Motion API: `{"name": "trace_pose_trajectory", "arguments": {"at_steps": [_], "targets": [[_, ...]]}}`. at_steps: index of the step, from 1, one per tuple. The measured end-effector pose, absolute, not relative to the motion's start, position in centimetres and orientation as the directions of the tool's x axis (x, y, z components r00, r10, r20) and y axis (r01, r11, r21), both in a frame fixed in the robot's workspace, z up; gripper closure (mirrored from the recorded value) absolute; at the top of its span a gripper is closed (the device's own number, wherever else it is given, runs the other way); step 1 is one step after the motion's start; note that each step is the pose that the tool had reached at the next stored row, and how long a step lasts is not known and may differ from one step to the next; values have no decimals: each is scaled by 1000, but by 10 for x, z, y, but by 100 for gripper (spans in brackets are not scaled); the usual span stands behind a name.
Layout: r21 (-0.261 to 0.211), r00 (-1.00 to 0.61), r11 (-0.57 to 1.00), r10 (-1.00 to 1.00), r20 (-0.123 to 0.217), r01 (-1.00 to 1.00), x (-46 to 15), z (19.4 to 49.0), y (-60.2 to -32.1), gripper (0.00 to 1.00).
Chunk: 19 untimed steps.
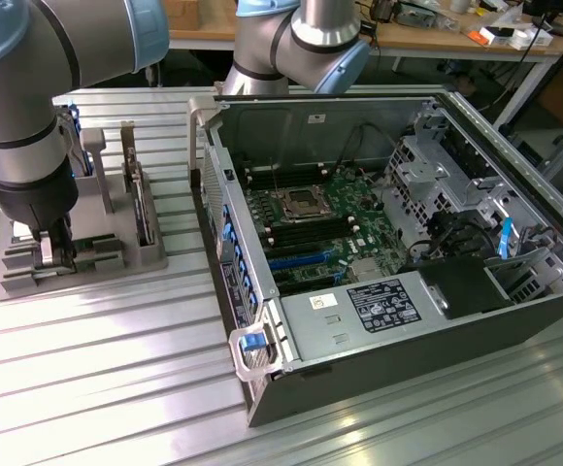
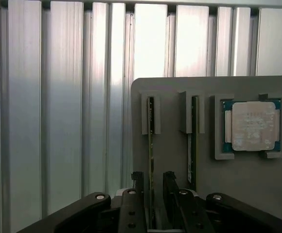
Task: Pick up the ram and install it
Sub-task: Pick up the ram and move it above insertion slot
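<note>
The tray's slot blocks enclose the ends of the ram, so my gripper should grab the ram by the bare middle of its length (image 2: pixel 151 187) next.
The ram (image 2: pixel 150 141) is a thin green stick standing on edge in a slot of the grey holder tray (image 2: pixel 170 90). A second like stick (image 2: pixel 193 141) stands in the neighbouring slot. My gripper (image 2: pixel 152 177) is open, with one black finger on each side of the first stick and a small gap to each. In the exterior view the gripper (image 1: pixel 53 254) is low over the tray (image 1: pixel 92 262) at the exterior view's left, beside the open computer case (image 1: pixel 514 184).
A square silver processor chip (image 2: pixel 255 126) lies in its own recess of the tray. A flat part (image 1: pixel 141 199) stands upright in the tray. The case's green motherboard (image 1: pixel 311 228) lies exposed. The ribbed aluminium table (image 1: pixel 116 369) extends around both.
</note>
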<state>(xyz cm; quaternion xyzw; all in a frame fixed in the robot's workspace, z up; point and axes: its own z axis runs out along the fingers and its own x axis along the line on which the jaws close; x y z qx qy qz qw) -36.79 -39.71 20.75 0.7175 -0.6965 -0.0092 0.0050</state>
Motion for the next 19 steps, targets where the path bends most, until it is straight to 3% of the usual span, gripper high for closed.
{"name": "trace_pose_trajectory", "arguments": {"at_steps": [2,3,4,11,19], "targets": [[20,30,-30,-1000,-6,-999,-368,207,-397,71],[20,30,-30,-1000,-6,-999,-368,207,-397,84],[20,30,-30,-1000,-6,-999,-368,207,-397,88],[20,30,-30,-1000,-6,-999,-368,207,-397,88],[20,30,-30,-1000,-6,-999,-368,258,-397,88]]}}
